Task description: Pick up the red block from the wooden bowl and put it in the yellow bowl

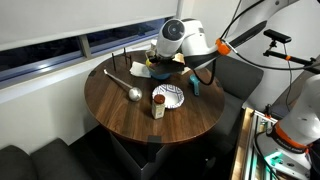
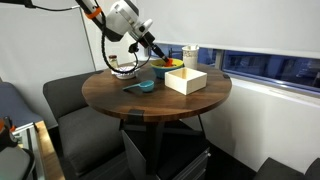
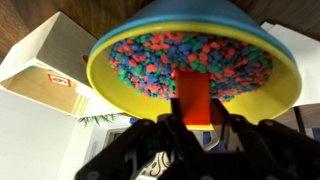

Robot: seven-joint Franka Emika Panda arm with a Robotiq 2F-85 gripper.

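I will release the red block with my gripper, because its lower end, beyond my fingers, overlaps the coloured specks inside the yellow bowl.
In the wrist view my gripper [image 3: 192, 118] is shut on the red block [image 3: 190, 92], a small upright red piece. It holds the block just over the yellow bowl [image 3: 104, 82], which has a yellow rim and a yellow inside covered in coloured specks. The wooden box [image 3: 48, 62], a light tan squarish container, stands beside the yellow bowl. In both exterior views the gripper [image 1: 165, 57] [image 2: 157, 54] hangs over the yellow bowl [image 1: 160, 71] [image 2: 160, 71] at the table's far side. The wooden box [image 2: 186, 80] stands next to it.
The round wooden table [image 1: 120, 110] [image 2: 120, 100] also holds a metal ladle [image 1: 132, 92], a white patterned paper plate [image 1: 169, 95], a small jar [image 1: 158, 108] and a teal scoop [image 2: 142, 85]. A white cup [image 2: 190, 55] stands behind the bowl and the box. A window wall runs behind.
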